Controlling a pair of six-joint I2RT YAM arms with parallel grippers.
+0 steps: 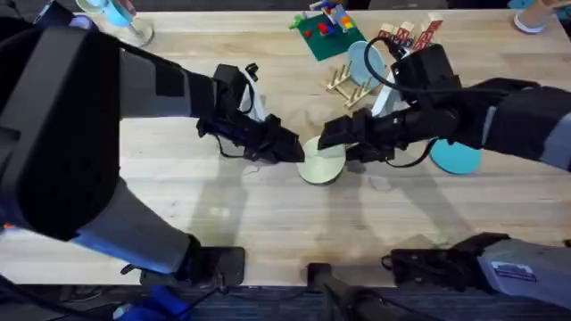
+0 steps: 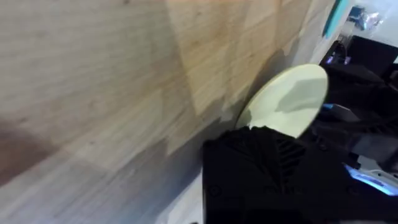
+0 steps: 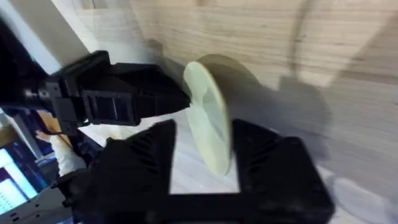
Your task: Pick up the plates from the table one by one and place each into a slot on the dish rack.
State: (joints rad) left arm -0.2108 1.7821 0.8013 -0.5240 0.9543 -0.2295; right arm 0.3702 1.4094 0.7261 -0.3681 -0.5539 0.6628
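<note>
The right gripper takes hold of the cream-yellow plate by its rim (image 3: 227,163) next, to set it upright into a slot on the dish rack.
The cream-yellow plate (image 1: 321,163) is held nearly flat above the table's (image 1: 223,205) middle, between both arms. My left gripper (image 1: 293,150) is shut on its left rim; in the left wrist view the plate (image 2: 287,99) rises behind my black finger (image 2: 261,155). My right gripper (image 3: 205,146) is open and straddles the plate (image 3: 208,134), one finger on each side with a small gap. The teal-blue plate (image 1: 455,157) lies flat on the table, partly under the right arm. The dish rack (image 1: 346,86) stands behind, with a pale light-blue plate (image 1: 361,61) in a slot.
A colourful toy-brick model (image 1: 326,25) sits at the back, just left of the rack. A glass with a blue object (image 1: 120,18) stands at the far left corner. The near half of the table is bare wood.
</note>
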